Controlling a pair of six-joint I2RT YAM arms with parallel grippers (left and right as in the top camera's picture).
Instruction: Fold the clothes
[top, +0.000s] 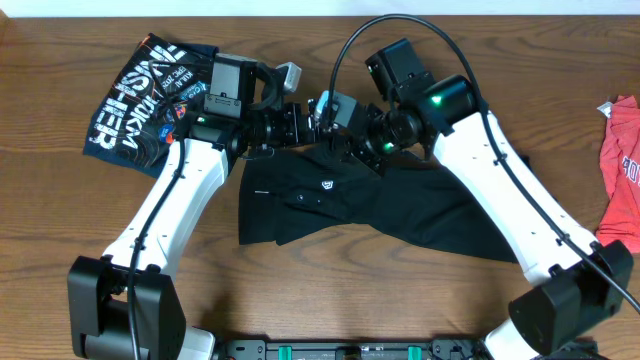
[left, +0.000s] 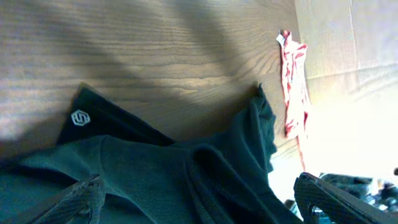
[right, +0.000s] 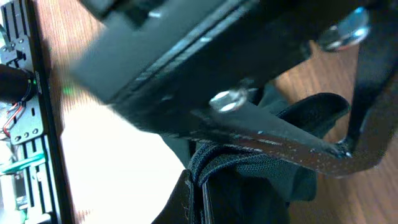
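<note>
I should next pinch the black T-shirt's raised far-edge fold (top: 320, 154) (left: 214, 163) with my left gripper, beside my right gripper. That leaves my right gripper free to help spread the shirt for folding.
The black T-shirt (top: 330, 205) lies crumpled at the table's centre, its small white logo (top: 327, 184) facing up. Both grippers meet at its far edge. My left gripper (top: 298, 122) is open; in the left wrist view its fingers (left: 205, 202) stand wide apart over the dark cloth (left: 155, 174), and the logo (left: 79, 117) shows there too. My right gripper (top: 340, 130) is shut on a bunched fold of the black shirt (right: 273, 180), with the cloth pinched between its jaws (right: 198, 186). A navy printed garment (top: 140, 100) lies at the far left. A red garment (top: 622, 170) lies at the right edge.
The table is brown wood (top: 60, 200). The red garment also shows in the left wrist view (left: 293, 87), lying on the wood beyond the black shirt. The two arm bases stand at the near edge, left (top: 110, 300) and right (top: 570, 295).
</note>
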